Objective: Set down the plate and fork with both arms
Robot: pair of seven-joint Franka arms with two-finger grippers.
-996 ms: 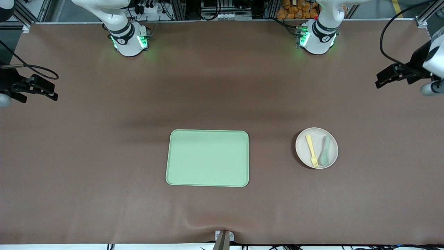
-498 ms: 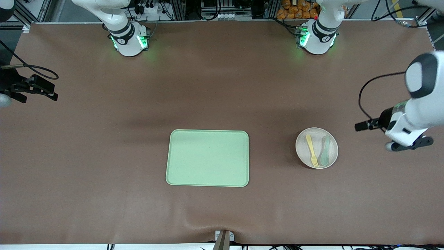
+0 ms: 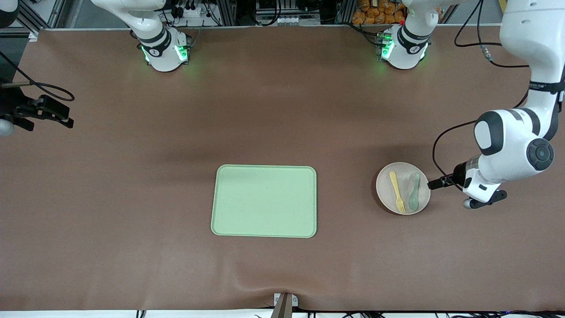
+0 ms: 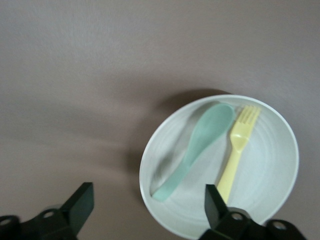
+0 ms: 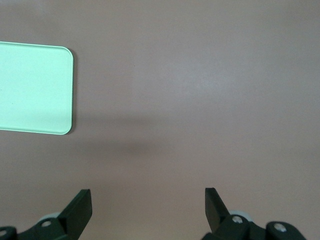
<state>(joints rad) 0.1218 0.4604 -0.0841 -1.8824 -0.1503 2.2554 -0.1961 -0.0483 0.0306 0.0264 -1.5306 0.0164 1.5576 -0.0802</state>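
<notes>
My left gripper grabs the plate by its rim [image 3: 428,194] next, to set it on the light-green tray [image 3: 265,201] with its fork and spoon aboard.
The off-white plate [image 3: 403,172] lies on the brown table toward the left arm's end. The pale-yellow fork [image 3: 396,191] and a grey-green spoon [image 3: 413,191] lie side by side on it. The left arm's wrist [image 3: 481,183] hangs just beside the plate. My left gripper [image 4: 147,212] is open and empty above the plate's [image 4: 265,170] rim, with the spoon [image 4: 200,145] and fork [image 4: 235,155] ahead of it. My right gripper [image 5: 147,210] is open and empty, waiting at the right arm's end of the table [image 3: 44,112].
A rectangular light-green tray [image 3: 265,201] lies in the middle of the table; its corner shows in the right wrist view [image 5: 30,87]. A black cable [image 3: 437,150] loops from the left wrist over the table near the plate.
The left arm has swung in from the table's end and come down beside the plate. The right arm, plate, fork, spoon and tray have not moved.
</notes>
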